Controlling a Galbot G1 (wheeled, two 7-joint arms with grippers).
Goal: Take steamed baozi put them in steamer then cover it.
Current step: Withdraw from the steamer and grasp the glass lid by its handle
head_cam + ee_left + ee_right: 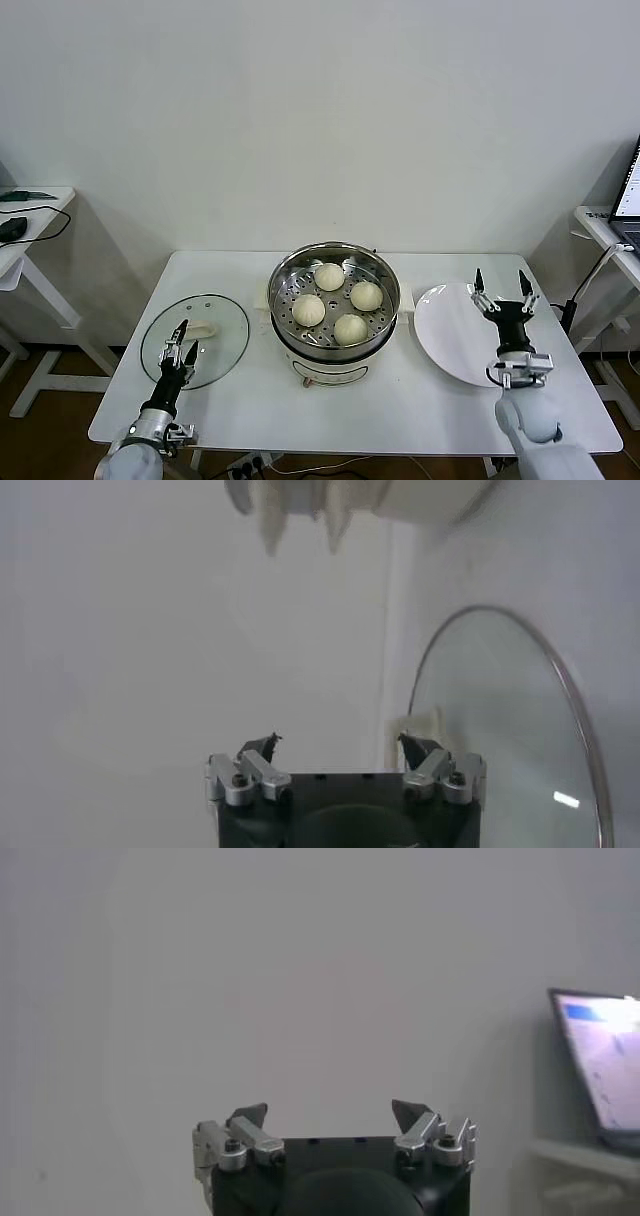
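Observation:
The glass disc of the cover spreads far wider than my fingers open, so my left gripper should grip the cover by its narrow white handle [203, 329] [422, 734] next.
Several cream-white baozi [329, 277] sit inside the shiny steel steamer [287, 273] at the table's middle. The clear glass cover [222, 312] with its white handle [203, 330] lies flat on the table to the steamer's left; it also shows in the left wrist view [500, 730]. My left gripper [183, 346] is open and empty, fingertips toward the back, above the cover near the handle. My right gripper [503, 287] is open and empty, fingertips up, over the white plate. In the right wrist view the gripper [330, 1112] faces the bare wall.
An empty flat white plate [450, 335] lies right of the steamer. The white table's front edge [350, 445] runs close to both arms. A side desk with a cable stands at the left, a laptop [629, 195] at the right.

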